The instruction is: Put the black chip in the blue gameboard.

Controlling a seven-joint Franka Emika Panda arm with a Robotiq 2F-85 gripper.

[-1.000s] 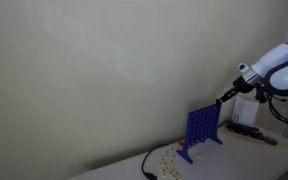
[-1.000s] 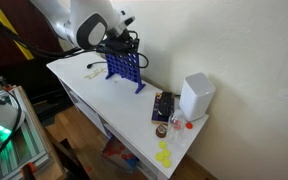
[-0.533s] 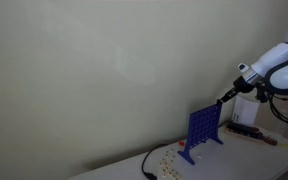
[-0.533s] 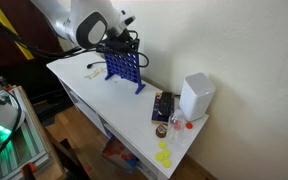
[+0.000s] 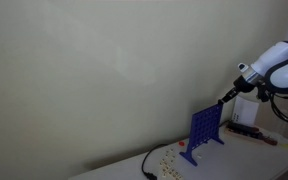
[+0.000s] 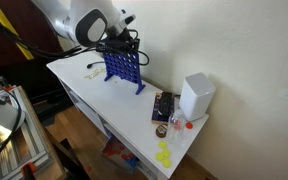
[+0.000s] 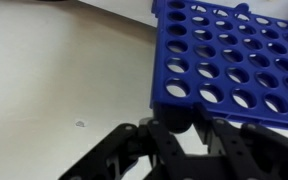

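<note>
The black chip sits in the blue gameboard's top edge over the end holes and would come down inside if released, so my gripper opens next.
The blue gameboard (image 5: 204,132) stands upright on the white table, a grid panel with round holes; it also shows in the other exterior view (image 6: 123,68) and fills the upper right of the wrist view (image 7: 234,60). My gripper (image 7: 180,128) is at the board's top edge, above it in both exterior views (image 5: 222,98) (image 6: 120,44). It is shut on the black chip (image 7: 176,112), a dark round disc between the fingers, touching the board's rim.
A white box (image 6: 195,97) stands near the table's end, with a dark booklet (image 6: 163,106) and small coloured pieces beside it. Loose chips (image 5: 166,160) and a black cable (image 5: 147,165) lie on the table by the board. The wall is close behind.
</note>
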